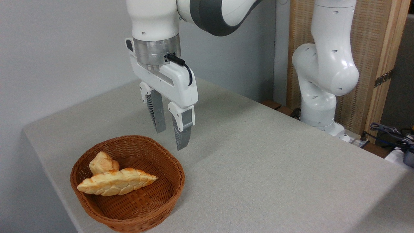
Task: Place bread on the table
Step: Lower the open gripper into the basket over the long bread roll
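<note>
Next, my gripper grabs the long braided loaf across its plump middle (116,181), to put bread on the tabletop.
The bread (116,182), a long flat braided golden loaf with pointed ends, lies inside the brown wicker basket (168,191) at the lower left. The basket stands on the table (258,168), a grey-beige cloth surface. My gripper (170,140) hangs above the basket's far right rim, pointing down. Its two fingers stand apart with nothing between them, so it is open. It is clear of the bread, up and to the right of it.
A small pale chunky roll (103,163) lies in the basket behind the loaf, touching it. The arm's white base (318,106) rises at the table's far right edge. Cables (388,131) lie beyond that edge. A grey wall stands behind the table.
</note>
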### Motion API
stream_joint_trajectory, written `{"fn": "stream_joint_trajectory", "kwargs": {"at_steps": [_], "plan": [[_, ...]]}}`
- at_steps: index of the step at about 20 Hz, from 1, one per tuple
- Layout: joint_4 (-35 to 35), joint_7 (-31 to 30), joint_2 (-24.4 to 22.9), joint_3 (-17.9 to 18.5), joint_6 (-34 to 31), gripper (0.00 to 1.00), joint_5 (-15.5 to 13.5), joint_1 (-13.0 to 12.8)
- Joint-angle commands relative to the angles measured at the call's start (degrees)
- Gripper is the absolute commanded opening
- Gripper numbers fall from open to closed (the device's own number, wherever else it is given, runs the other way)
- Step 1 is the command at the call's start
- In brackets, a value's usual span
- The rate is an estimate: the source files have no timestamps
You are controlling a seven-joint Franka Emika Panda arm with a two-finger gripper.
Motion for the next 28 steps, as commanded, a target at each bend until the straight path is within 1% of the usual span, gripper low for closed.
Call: {"fn": "stream_joint_trajectory", "kwargs": {"at_steps": [1,4,6,11,12,15,19,23,28], "plan": [[0.92,0.98,-0.06,0.58,-0.7,1.0,-0.13,-0.36],[0.92,0.98,-0.15,0.66,-1.14,1.0,-0.13,-0.27],[0.92,0.98,0.72,0.49,0.69,1.0,-0.13,-0.44],[0.22,0.98,4.06,-0.21,14.21,1.0,-0.21,-1.76],[0.13,0.98,4.85,-0.21,16.06,1.0,-0.21,-2.37],[0.13,1.33,6.52,-0.21,19.94,1.0,-0.21,-2.38],[0.13,5.99,8.89,-0.39,22.67,1.0,-0.3,-2.38],[0.13,6.34,11.01,-1.7,23.29,1.0,-0.21,-2.38],[0.13,7.14,13.9,-1.97,24.51,1.0,-0.13,-2.38]]}}
